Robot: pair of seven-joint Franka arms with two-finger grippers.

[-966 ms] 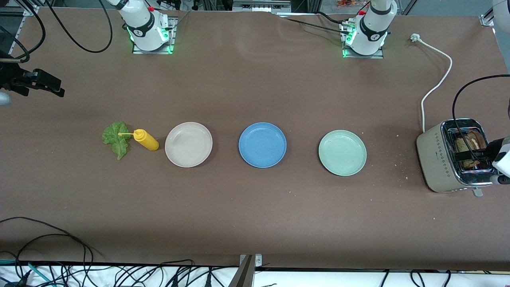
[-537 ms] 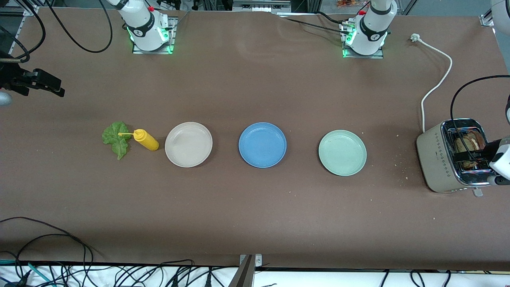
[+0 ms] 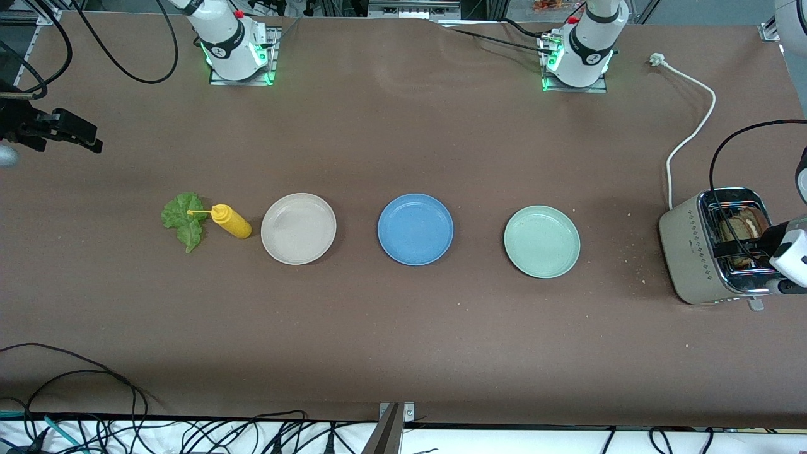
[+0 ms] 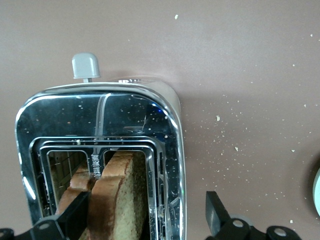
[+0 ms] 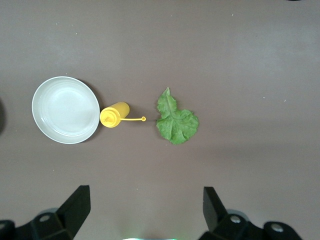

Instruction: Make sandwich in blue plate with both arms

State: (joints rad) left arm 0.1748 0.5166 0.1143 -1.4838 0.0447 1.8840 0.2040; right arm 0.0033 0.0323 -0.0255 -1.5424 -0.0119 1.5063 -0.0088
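The robot next needs to grab the bread slice by its top crust (image 4: 111, 185) with its left gripper, to start the sandwich.
The blue plate (image 3: 415, 229) lies bare in the middle of the table. Two brown bread slices (image 3: 746, 225) stand in the toaster (image 3: 693, 249) at the left arm's end. My left gripper (image 3: 748, 248) hangs open just above the toaster. In the left wrist view the left gripper (image 4: 145, 218) has one finger between the two slices and one outside the chrome wall, straddling one slice (image 4: 119, 195). The green lettuce leaf (image 3: 183, 221) lies toward the right arm's end. My right gripper (image 3: 88, 140) waits open, high over that end; the right wrist view shows the right gripper (image 5: 145, 206) above bare table, with the lettuce (image 5: 175, 121) farther off.
A yellow mustard bottle (image 3: 231, 221) lies between the lettuce and a beige plate (image 3: 298, 228). A pale green plate (image 3: 541, 241) sits between the blue plate and the toaster. The toaster's white cord (image 3: 690, 132) runs toward the left arm's base. Crumbs dot the table near the toaster.
My left gripper has shifted a little over the toaster, covering more of the bread slices. The right arm and everything on the table have stayed put.
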